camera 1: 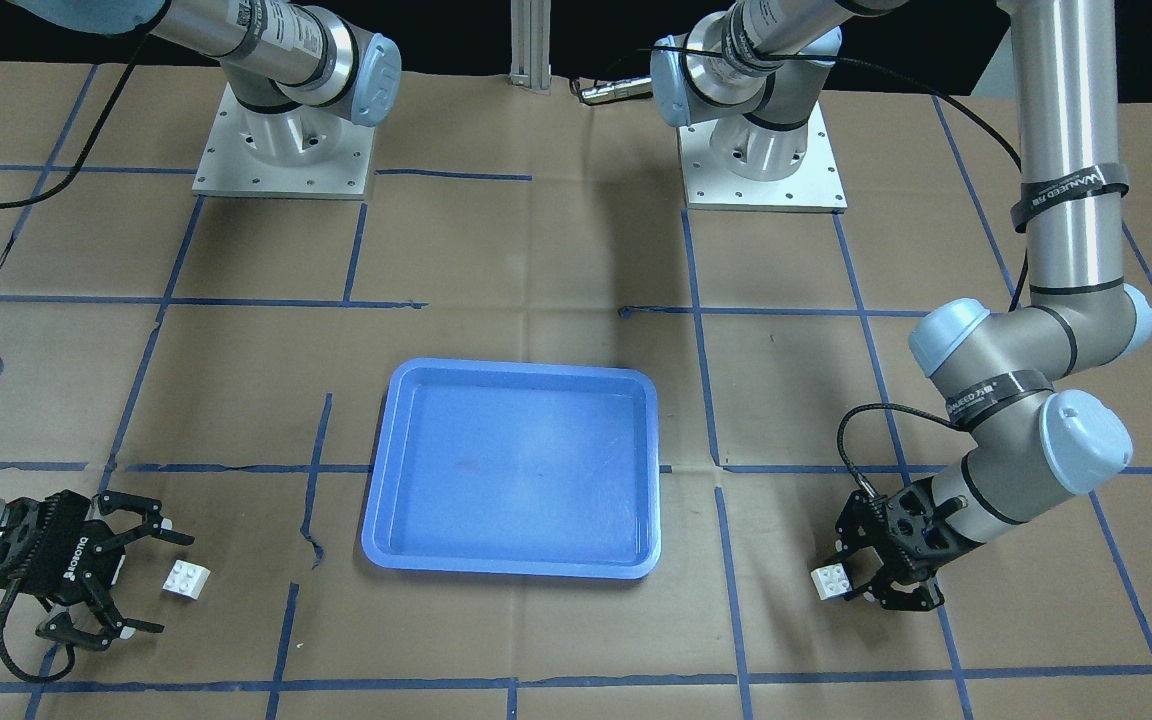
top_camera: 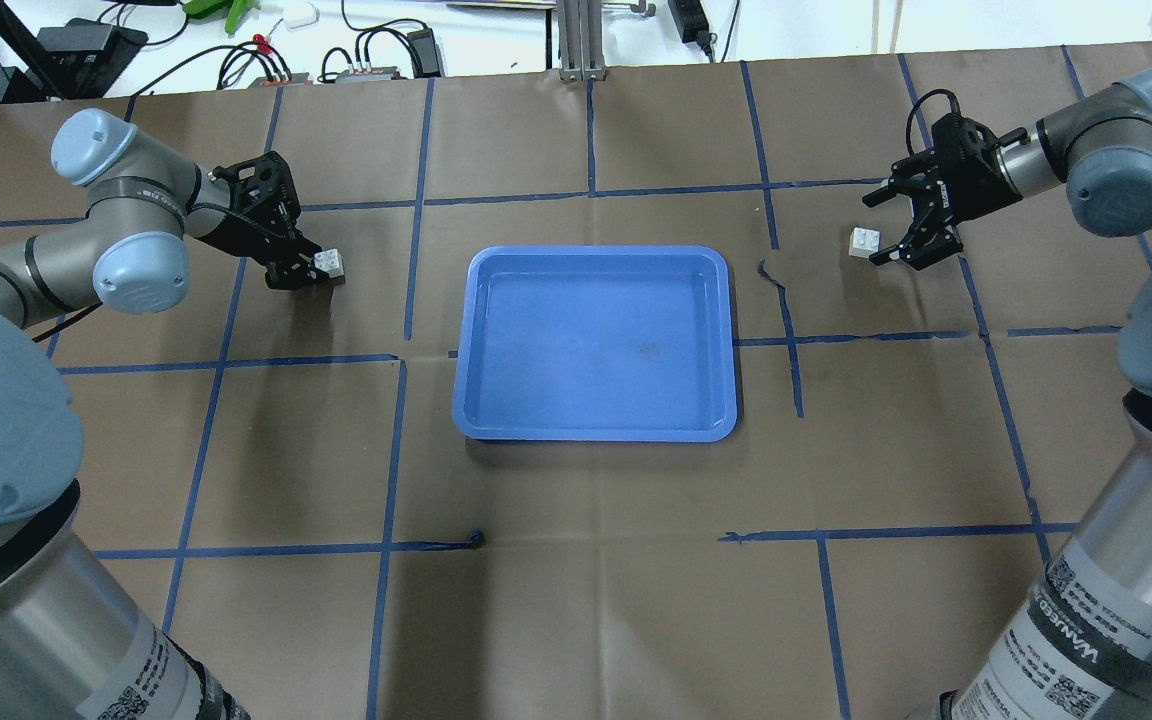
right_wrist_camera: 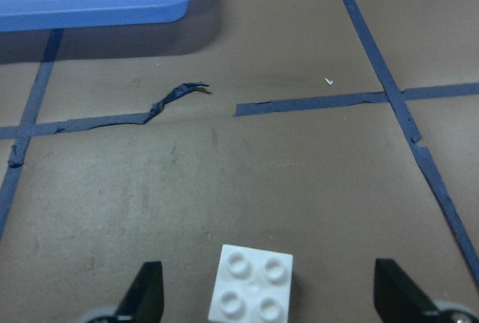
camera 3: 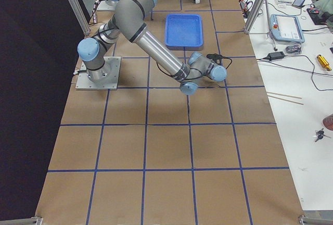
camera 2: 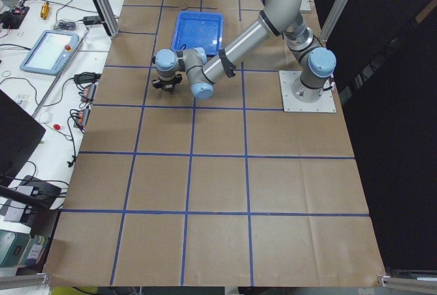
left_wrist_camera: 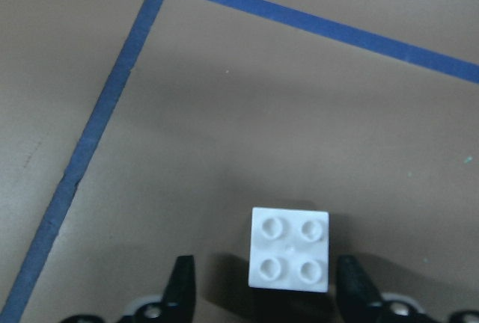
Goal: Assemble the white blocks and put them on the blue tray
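The white block's studded top (left_wrist_camera: 290, 247) needs to stay free for assembling. My left gripper should next grab the white block by its smooth sides.
The blue tray (camera 1: 511, 568) lies empty at the table's middle; it also shows in the overhead view (top_camera: 596, 432). One white block (top_camera: 329, 263) rests on the paper left of the tray. My left gripper (top_camera: 321, 268) is low over it and straddles it, jaws narrowed but open; the left wrist view shows the block (left_wrist_camera: 290, 249) with a gap to one finger (left_wrist_camera: 182, 285). The other white block (top_camera: 864, 240) lies left of the tray. My right gripper (top_camera: 873, 230) is wide open around it, with clear gaps in the right wrist view (right_wrist_camera: 252, 292).
Brown paper with blue tape lines covers the table. A torn curl of tape (right_wrist_camera: 176, 93) lies between the left block and the tray's corner (right_wrist_camera: 90, 9). The arm bases (camera 1: 281, 150) stand at the robot's edge.
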Available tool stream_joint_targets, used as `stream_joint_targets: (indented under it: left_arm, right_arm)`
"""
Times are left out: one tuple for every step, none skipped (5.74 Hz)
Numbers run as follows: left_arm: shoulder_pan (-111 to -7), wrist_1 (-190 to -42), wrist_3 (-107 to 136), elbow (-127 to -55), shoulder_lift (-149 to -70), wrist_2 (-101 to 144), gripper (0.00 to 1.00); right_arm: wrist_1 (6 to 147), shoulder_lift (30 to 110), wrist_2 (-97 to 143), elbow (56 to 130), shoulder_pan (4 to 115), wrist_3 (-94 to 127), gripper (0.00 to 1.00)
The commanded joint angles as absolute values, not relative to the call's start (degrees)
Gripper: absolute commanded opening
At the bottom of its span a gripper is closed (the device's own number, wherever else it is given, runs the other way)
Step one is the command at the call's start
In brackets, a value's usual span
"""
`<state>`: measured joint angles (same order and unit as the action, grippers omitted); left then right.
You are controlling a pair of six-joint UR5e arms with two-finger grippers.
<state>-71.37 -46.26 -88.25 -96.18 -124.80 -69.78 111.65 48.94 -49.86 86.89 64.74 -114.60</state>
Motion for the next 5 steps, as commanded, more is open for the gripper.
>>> stream_joint_targets:
  left_arm:
    - [-71.37,-46.23,-88.42,-96.15,-124.2,-69.7,0.01]
    - [-71.98,-46.75,-88.77,-96.15,-122.45,-69.61,0.0]
    - [-74.59,-47.98,-90.16,-96.15,-119.82,-69.52,0.0]
    - [-80.36,-51.21,-94.09,-96.24,-117.53,-69.87,0.0]
    - [-85.03,-53.76,-94.04,-96.07,-116.29,-70.05,0.0]
  right_arm:
    - [113.29,48.87,-49.4,89.03,64.34,-113.21,1.0]
    - [113.2,48.95,-49.48,89.12,64.34,-113.2,1.0]
    - [113.2,48.96,-49.48,89.03,64.34,-113.12,1.0]
    - [113.2,48.96,-49.4,88.95,64.34,-112.94,0.94]
    - [113.2,49.04,-49.39,88.77,64.34,-112.85,0.67]
